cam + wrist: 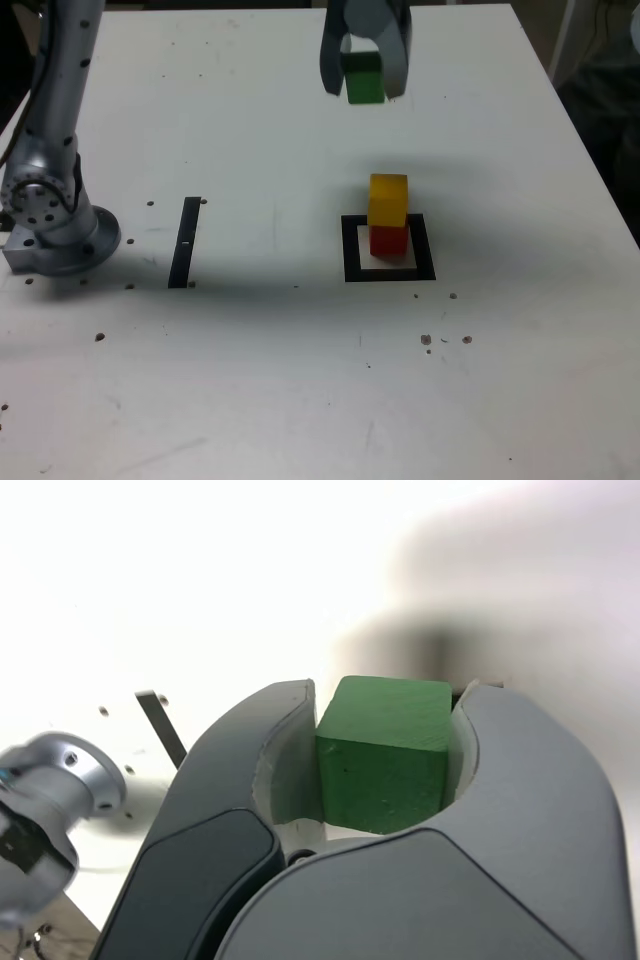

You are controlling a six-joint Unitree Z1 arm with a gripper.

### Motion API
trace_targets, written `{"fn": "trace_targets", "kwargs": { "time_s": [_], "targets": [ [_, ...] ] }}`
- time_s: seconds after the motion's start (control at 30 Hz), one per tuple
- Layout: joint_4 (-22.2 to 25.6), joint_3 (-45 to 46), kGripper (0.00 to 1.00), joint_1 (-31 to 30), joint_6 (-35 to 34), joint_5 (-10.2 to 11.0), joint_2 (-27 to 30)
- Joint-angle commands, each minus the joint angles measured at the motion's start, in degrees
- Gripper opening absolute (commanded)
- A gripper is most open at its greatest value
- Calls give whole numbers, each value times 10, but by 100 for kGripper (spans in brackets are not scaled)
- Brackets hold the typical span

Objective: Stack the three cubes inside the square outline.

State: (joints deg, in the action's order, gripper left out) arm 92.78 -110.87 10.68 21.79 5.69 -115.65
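Observation:
The green cube [364,78] hangs well short of the yellow cube's top and would miss if I opened now. It needs to move toward the yellow cube's top before my gripper releases it.
My gripper [364,84] is shut on the green cube [364,78], holding it in the air above the white table, over the square outline. In the wrist view the green cube [385,752] sits squeezed between the two grey fingers [270,770]. The yellow cube [388,201] rests on the red cube [389,240], and this pair stands inside the black square outline [351,250] on its pale centre. The gripper is well apart from that stack.
The arm's silver base [55,225] stands at the exterior view's left edge. A narrow black strip [186,243] lies on the table between the base and the square. Small dark specks dot the white table [300,380].

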Motion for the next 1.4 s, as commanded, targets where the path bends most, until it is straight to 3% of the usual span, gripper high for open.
{"fn": "trace_targets", "kwargs": {
  "time_s": [0.0,0.37,1.1,1.37],
  "targets": [
    [8,4,20,-25,-26,-4,4],
    [8,15,20,-103,-99,-7,-11],
    [3,18,21,-149,-133,-16,-54],
    [1,13,39,-150,-132,-12,-71]
  ]
}}
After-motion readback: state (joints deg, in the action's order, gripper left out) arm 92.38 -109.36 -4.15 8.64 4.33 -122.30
